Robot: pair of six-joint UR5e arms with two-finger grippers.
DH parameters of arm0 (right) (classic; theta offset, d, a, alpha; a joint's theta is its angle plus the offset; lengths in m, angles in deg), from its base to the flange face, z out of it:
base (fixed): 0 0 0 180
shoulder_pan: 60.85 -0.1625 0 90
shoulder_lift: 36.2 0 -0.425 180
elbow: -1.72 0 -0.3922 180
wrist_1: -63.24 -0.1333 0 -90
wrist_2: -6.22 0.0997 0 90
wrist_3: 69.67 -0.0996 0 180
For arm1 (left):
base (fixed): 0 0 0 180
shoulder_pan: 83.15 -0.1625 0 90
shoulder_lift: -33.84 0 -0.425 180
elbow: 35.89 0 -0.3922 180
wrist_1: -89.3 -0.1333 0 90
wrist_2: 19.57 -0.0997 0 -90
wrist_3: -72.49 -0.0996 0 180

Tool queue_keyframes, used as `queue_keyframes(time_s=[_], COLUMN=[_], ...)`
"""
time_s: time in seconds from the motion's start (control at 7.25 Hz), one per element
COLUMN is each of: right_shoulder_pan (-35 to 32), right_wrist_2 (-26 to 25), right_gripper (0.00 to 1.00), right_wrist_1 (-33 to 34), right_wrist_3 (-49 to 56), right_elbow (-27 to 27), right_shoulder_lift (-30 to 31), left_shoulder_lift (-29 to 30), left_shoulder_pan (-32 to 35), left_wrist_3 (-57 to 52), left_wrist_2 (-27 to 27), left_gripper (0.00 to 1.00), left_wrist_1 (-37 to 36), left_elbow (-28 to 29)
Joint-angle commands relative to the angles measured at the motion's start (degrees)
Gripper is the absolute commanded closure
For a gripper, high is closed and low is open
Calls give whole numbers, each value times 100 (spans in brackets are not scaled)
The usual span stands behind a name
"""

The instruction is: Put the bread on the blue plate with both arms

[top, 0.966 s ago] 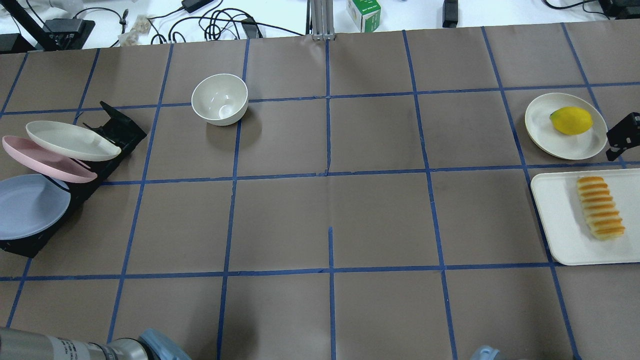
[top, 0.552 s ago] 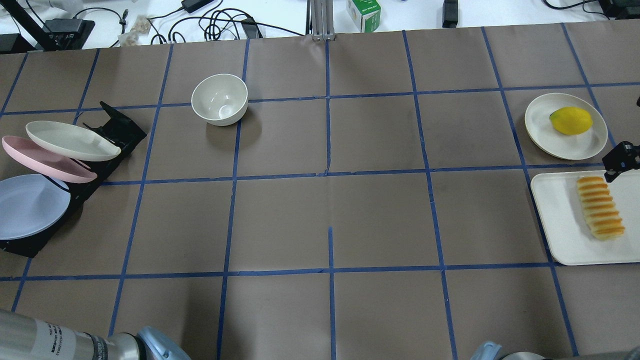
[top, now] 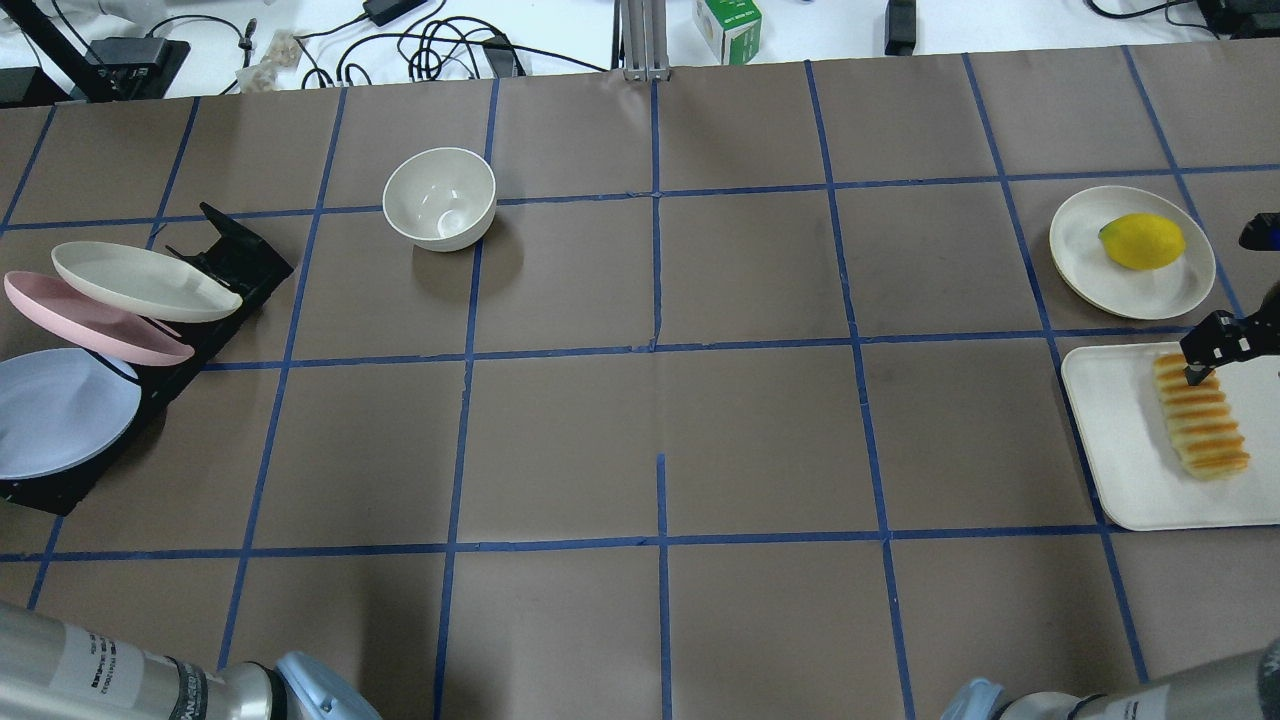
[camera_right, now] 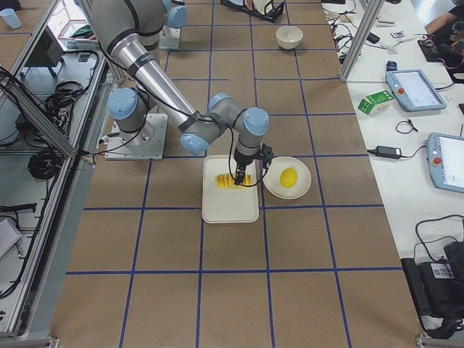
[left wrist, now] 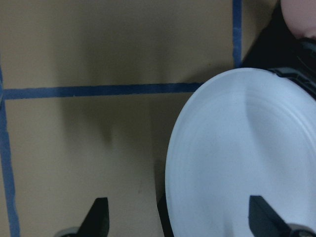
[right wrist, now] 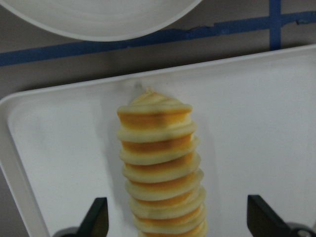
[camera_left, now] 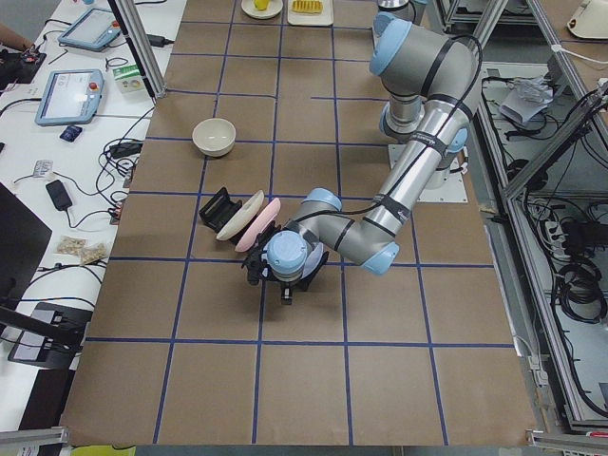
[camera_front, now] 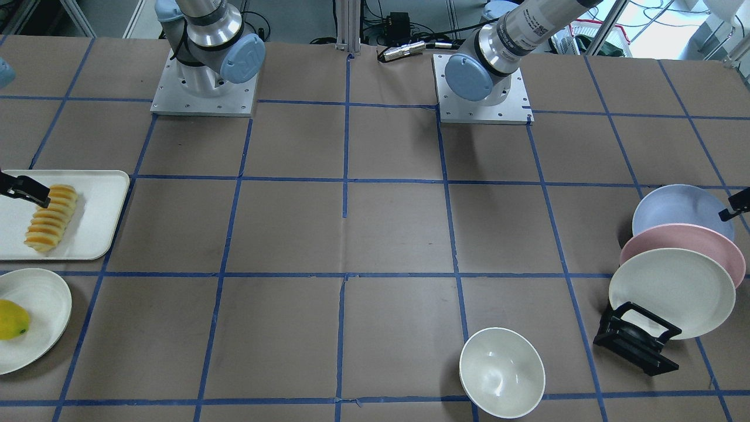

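I should next use my right gripper to grab the bread across the folds in its middle, because it is a long loaf [camera_front: 52, 218] [right wrist: 160, 163] and both its ends should stay level.
The bread [top: 1205, 425] is a ridged yellow-orange loaf lying on a white tray [top: 1110, 440] at the right; it also shows in the front view [camera_front: 50, 218]. My right gripper [right wrist: 178, 219] is open, one finger on each side of the bread [right wrist: 160, 168], and hangs over its far end [top: 1200, 362]. The blue plate [top: 60, 410] leans in a black rack at the left edge. My left gripper [left wrist: 178, 219] is open over the blue plate's [left wrist: 247, 158] rim, one fingertip over the plate and one over the table. It is out of the overhead view.
A pink plate [top: 90, 320] and a cream plate [top: 140, 280] lean in the same black rack [top: 235, 255]. A white bowl [top: 440, 198] stands at the back left. A lemon [top: 1142, 241] sits on a cream plate [top: 1090, 260] just beyond the tray.
My right gripper has come in from beside the lemon plate to over the far end of the bread. The left arm's link at the bottom left has shifted slightly.
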Motion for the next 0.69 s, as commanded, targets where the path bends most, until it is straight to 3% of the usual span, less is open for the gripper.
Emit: queue_keyframes(time_s=[0.0,0.14,0.55], right_shoulder_pan=[2,2,2], right_wrist_2=[28,11,-42], right_gripper=[0,0,2], right_wrist_1=[60,69,447], right_wrist_3=[-29,-12,-28], right_elbow=[134,126,126], right_shoulder_lift=[-183,-349,-570], left_shoulder_lift=[117,117,38], left_shoulder_pan=[1,1,1], left_wrist_3=[100,109,126], left_wrist_2=[-24,-33,-112], left_gripper=[73,100,100], left_wrist_1=[-13,-13,-4], left_elbow=[31,57,83])
